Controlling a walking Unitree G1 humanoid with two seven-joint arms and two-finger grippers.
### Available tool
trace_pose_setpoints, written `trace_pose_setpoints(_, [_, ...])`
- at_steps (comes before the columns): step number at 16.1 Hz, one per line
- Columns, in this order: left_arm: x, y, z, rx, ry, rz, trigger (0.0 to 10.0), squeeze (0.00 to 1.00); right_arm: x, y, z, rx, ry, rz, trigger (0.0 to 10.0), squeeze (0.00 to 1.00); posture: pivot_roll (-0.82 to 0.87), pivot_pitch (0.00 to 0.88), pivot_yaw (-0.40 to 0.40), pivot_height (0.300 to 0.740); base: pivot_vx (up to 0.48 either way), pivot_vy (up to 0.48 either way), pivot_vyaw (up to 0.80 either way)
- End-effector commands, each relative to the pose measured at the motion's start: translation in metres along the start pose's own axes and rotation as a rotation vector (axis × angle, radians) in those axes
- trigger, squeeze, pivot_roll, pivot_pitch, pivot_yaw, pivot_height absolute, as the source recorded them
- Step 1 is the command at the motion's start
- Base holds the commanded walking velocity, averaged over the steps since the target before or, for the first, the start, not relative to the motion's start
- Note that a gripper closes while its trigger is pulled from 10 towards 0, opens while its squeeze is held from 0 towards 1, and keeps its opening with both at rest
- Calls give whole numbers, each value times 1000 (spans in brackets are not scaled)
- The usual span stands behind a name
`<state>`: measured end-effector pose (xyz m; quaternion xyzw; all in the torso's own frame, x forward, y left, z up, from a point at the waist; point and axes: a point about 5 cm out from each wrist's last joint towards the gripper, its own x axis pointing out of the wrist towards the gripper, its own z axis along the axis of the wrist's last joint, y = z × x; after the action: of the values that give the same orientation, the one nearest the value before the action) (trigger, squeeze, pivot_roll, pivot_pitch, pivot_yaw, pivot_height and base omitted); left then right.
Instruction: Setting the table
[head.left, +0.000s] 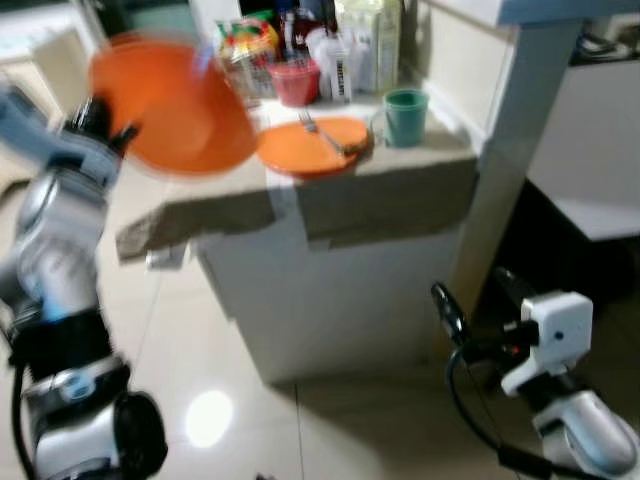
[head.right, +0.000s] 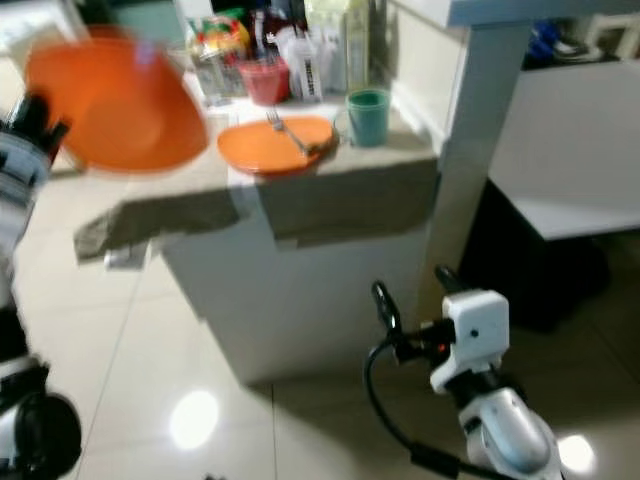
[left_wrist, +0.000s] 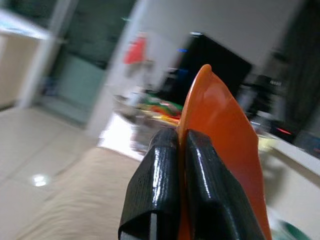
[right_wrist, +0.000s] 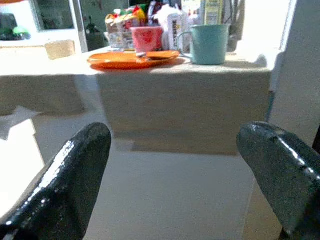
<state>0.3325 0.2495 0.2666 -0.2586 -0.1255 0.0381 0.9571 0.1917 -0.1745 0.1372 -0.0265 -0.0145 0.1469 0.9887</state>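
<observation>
The right gripper grabs the raised orange bowl by its thin, free rim (head.left: 248, 128) next, since the bowl spreads far wider than its open fingers.
My left gripper (head.left: 105, 128) is raised at the left and shut on the rim of an orange bowl (head.left: 172, 103), which it holds tilted in the air over the near left part of the table (head.left: 400, 170). In the left wrist view both black fingers (left_wrist: 162, 175) pinch the orange bowl (left_wrist: 225, 145) edge. An orange plate (head.left: 315, 146) lies on the table with a fork (head.left: 322, 132) across it. A green mug (head.left: 405, 116) stands just right of it. My right gripper (head.left: 478, 290) hangs low in front of the table, open and empty.
A pink cup (head.left: 295, 82), bottles and snack packets (head.left: 250, 40) crowd the table's far side. A beige cloth (head.left: 210, 215) drapes over the front edge. A grey pillar (head.left: 525, 120) rises at the right, with a white shelf (head.left: 600, 215) beyond it. Tiled floor lies below.
</observation>
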Motion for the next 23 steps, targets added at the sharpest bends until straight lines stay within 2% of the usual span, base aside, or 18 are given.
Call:
trace_pose_setpoints(1, [-1, 3, 6, 12, -26, 10, 0, 0, 3, 1, 5, 6, -20, 9, 10000, 0, -218, 0, 119, 740, 0, 0, 0])
trace_pose_setpoints(4, [-3, 1, 5, 32, -15, -3, 0, 0, 3, 0, 5, -5, -16, 3, 10000, 0, -212, 0, 119, 740, 0, 0, 0])
trace_pose_setpoints(8, [-16, -4, -9, -23, 44, -21, 0, 0, 17, -1, 13, -2, -60, -10, 10000, 0, -185, 0, 109, 740, 0, 0, 0])
trace_pose_setpoints(10, [-27, -5, -21, -47, 108, -31, 0, 0, 38, 5, 11, 19, -77, -15, 10000, 0, -154, 0, 108, 740, 0, 0, 0])
trace_pose_setpoints(12, [-41, -5, -33, -104, 164, -18, 0, 0, 61, 17, 7, 82, -56, 14, 10000, 0, -130, 0, 107, 740, 0, 0, 0])
trace_pose_setpoints(14, [-46, -11, -37, -139, 186, -35, 0, 0, 65, 19, 5, 93, -45, 16, 10000, 0, -118, 0, 106, 740, 0, 0, 0])
trace_pose_setpoints(16, [-54, -16, -42, -123, 207, -60, 0, 0, 67, 20, 3, 111, -39, 10, 10000, 0, -113, 0, 108, 740, 0, 0, 0])
trace_pose_setpoints(17, [-71, -8, -51, -93, 243, -41, 0, 0, 69, 20, 2, 117, -42, 6, 10000, 0, -113, 0, 110, 740, 0, 0, 0])
trace_pose_setpoints(18, [-98, 12, -59, 8, 262, 8, 0, 0, 70, 23, 1, 99, -52, 10, 10000, 0, -108, 0, 108, 740, 0, 0, 0])
trace_pose_setpoints(20, [-118, 29, -66, 155, 267, 24, 0, 0, 70, 27, -1, 70, -55, 26, 10000, 0, -97, 0, 108, 740, 0, 0, 0])
trace_pose_setpoints(21, [-129, 36, -75, 177, 295, 44, 0, 0, 71, 29, -4, 56, -57, 37, 10000, 0, -95, 0, 109, 740, 0, 0, 0])
trace_pose_setpoints(23, [-136, 32, -80, 113, 322, 53, 0, 0, 71, 29, -8, 58, -44, 40, 10000, 0, -93, 0, 109, 740, 0, 0, 0])
